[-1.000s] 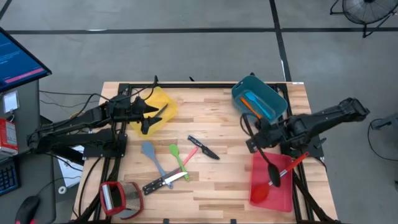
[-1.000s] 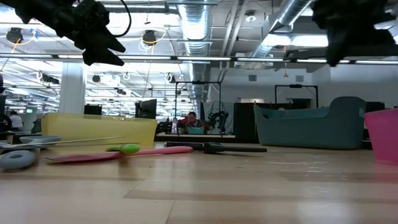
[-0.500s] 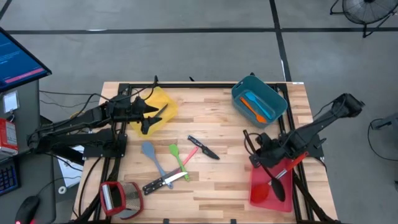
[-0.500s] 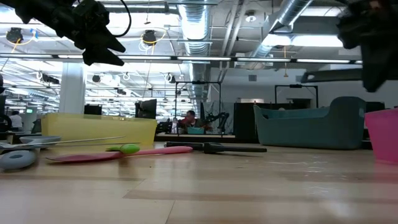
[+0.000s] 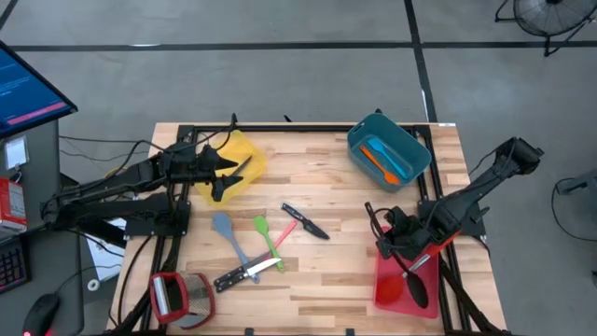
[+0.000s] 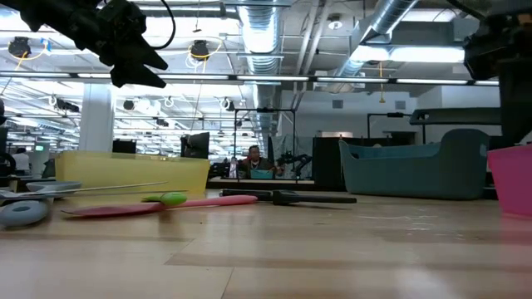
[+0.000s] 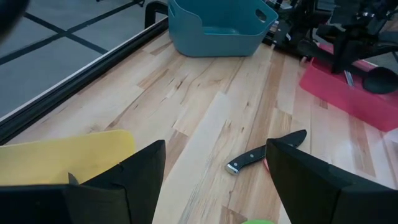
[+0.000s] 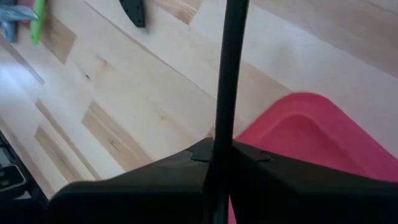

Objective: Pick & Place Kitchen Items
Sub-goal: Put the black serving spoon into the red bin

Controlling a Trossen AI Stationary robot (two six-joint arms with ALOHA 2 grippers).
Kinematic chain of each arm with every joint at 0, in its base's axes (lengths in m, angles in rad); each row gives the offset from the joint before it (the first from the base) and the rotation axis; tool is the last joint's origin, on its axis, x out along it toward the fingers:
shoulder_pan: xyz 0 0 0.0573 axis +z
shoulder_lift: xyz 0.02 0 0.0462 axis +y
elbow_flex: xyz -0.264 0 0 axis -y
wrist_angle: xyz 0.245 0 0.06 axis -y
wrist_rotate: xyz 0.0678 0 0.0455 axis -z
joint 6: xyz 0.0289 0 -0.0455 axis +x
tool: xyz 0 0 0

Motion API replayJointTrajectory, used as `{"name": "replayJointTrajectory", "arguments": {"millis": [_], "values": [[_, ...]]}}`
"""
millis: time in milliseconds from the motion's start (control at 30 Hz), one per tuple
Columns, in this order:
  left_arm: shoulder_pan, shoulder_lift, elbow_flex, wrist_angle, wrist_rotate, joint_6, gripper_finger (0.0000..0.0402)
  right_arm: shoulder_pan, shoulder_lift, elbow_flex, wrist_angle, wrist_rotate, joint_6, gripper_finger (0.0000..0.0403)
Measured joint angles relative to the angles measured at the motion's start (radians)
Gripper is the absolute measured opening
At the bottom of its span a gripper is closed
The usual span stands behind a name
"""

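The black ladle's bowl [image 5: 417, 291] is well inside the red bin's rim [image 5: 403, 311] and the ladle would stay there, so the robot's right gripper needs to open now.
My right gripper [image 5: 394, 241] is shut on the black ladle [image 5: 407, 269] at the red bin's [image 5: 387, 297] far left corner. The ladle's bowl [image 5: 417, 290] is over the inside of the bin, next to a red spoon [image 5: 440, 246] with a red handle. My left gripper [image 5: 222, 179] hangs open and empty over the yellow bin [image 5: 241, 149]. A grey-blue spatula [image 5: 225, 233], a green spatula [image 5: 265, 235], a pink spatula [image 5: 285, 232] and two black-handled knives [image 5: 308, 222] [image 5: 244, 273] lie flat on the table's middle. My right gripper pinches the ladle's thin handle [image 8: 222, 118] between its two fingers, nearer the free end [image 5: 369, 204] than the bowl. The fingers slant down from the table's right side and lie across the handle. The handle slopes down into the red bin; whether the bowl rests there I cannot tell.
A teal bin [image 5: 409, 140] at the far right holds an orange and a blue spatula. A red-framed grey flat object [image 5: 179, 295] lies at the near left corner. Bare wood lies between the knives and the red bin.
My right gripper has carried the ladle toward the table's near edge, from beside the teal bin to the red bin's far left corner. The ladle's bowl has gone farther into the red bin. The move has slowed in the last half second.
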Motion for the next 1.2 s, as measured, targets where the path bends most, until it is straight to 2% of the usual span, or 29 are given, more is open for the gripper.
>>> {"name": "replayJointTrajectory", "arguments": {"millis": [200, 433, 733, 900, 1100, 1200], "values": [[0.000, 0.000, 0.000, 0.000, 0.000, -0.005, 0.0257, 0.000, 0.000, -0.030, 0.049, 0.004, -0.001, 0.0010], [0.000, 0.000, 0.000, 0.000, 0.000, -0.005, 0.0257, 0.000, 0.000, -0.031, 0.049, 0.001, -0.008, 0.0045], [0.000, 0.000, 0.000, 0.000, 0.000, -0.005, 0.0257, -0.004, 0.000, -0.031, 0.059, -0.005, -0.045, 0.0070], [0.000, 0.000, 0.000, 0.000, 0.000, -0.003, 0.0257, -0.004, -0.013, -0.031, 0.053, -0.015, -0.048, 0.0128], [0.000, 0.000, 0.000, 0.000, 0.000, 0.003, 0.0257, -0.032, -0.070, -0.031, 0.043, -0.099, -0.055, 0.0221], [0.000, 0.000, 0.000, 0.000, 0.000, 0.003, 0.0257, -0.061, -0.108, -0.016, 0.024, -0.129, -0.072, 0.0246]]}}
